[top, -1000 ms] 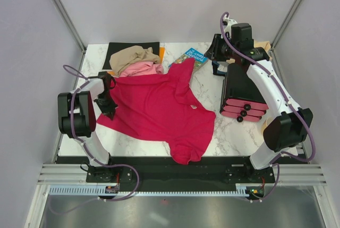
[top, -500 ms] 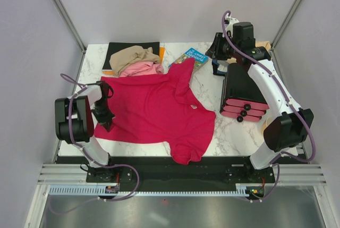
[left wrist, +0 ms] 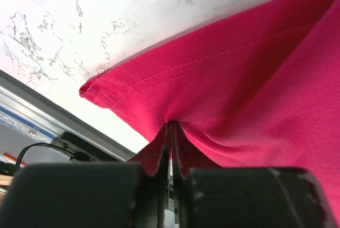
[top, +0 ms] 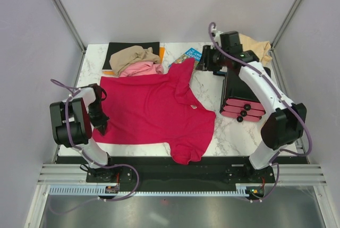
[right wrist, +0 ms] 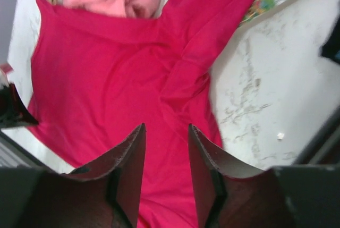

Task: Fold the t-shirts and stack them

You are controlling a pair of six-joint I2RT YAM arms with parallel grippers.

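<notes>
My right gripper takes hold of the t-shirt's bunched collar-side edge [top: 189, 94] beside the back sleeve [top: 183, 68] next, to spread the crimson red t-shirt for folding.
The crimson red t-shirt [top: 159, 108] lies spread on the marble table, one sleeve pointing to the back. My left gripper [top: 101, 127] is at its left hem corner. In the left wrist view it [left wrist: 171, 128] is shut on a pinched fold of the red cloth [left wrist: 239, 79]. My right gripper [top: 204, 58] hovers open over the back sleeve; its wrist view shows bare fingers [right wrist: 133, 153] above the red shirt [right wrist: 106, 79]. The tan-brown shirt [top: 133, 55] and pink shirt [top: 141, 68] are bunched at the back left. The peach-cream shirt [top: 255, 44] lies at the back right.
A black mat [top: 119, 47] lies under the tan-brown shirt. A blue illustrated book [top: 186, 57] sits behind the red sleeve. A black box with pink drawer fronts [top: 241, 92] stands on the right. The table's near edge [top: 159, 156] runs under the red shirt's front sleeve, which hangs over it.
My left gripper has pulled the red shirt's left hem toward the near left corner. My right arm has swung left off the peach-cream shirt to over the sleeve, its jaws wider.
</notes>
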